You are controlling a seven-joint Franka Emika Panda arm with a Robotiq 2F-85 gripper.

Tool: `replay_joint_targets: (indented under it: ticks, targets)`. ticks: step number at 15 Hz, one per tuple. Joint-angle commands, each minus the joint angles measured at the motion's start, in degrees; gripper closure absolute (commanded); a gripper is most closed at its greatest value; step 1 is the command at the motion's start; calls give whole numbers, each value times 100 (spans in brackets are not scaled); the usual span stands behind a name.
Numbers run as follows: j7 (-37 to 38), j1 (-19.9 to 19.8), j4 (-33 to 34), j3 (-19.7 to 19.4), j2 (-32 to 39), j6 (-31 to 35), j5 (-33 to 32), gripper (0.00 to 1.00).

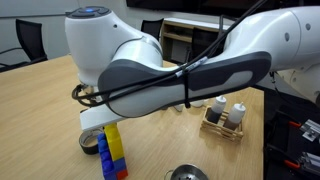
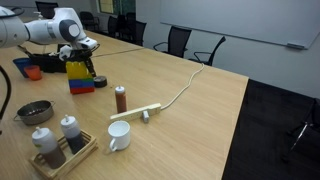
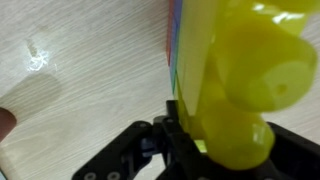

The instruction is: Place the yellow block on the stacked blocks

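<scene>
The yellow block's lower edge meets the blue block under my fingers, so the yellow block would remain stacked if released. It is time to open.
The stacked blocks [image 2: 79,78] stand on the wooden table, yellow on top over blue and red; they also show in an exterior view [image 1: 115,150]. My gripper [image 2: 87,62] is right at the top of the stack. In the wrist view my gripper [image 3: 215,145] has its black fingers closed around a blurred yellow block [image 3: 238,135], which sits against the stack's yellow studded top [image 3: 255,50]. The stack's coloured side [image 3: 172,50] runs down to the table. My arm hides the gripper in an exterior view.
A tape roll [image 1: 92,141] lies beside the stack. There are a brown bottle [image 2: 120,98], a white mug [image 2: 118,136], a white power strip with a cable [image 2: 138,113], a metal bowl [image 2: 35,111], a bottle rack [image 2: 62,146] and an orange object [image 2: 34,72].
</scene>
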Motion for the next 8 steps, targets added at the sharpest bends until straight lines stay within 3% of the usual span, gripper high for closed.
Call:
replay_joint_targets:
  ticks: [1,6,8]
  targets:
    - [343,71,-6,-145,183,2,-206,90]
    - [260,101,22,-23,230,147,-173,90]
    - [240,92,27,-13,228,174,-166,40]
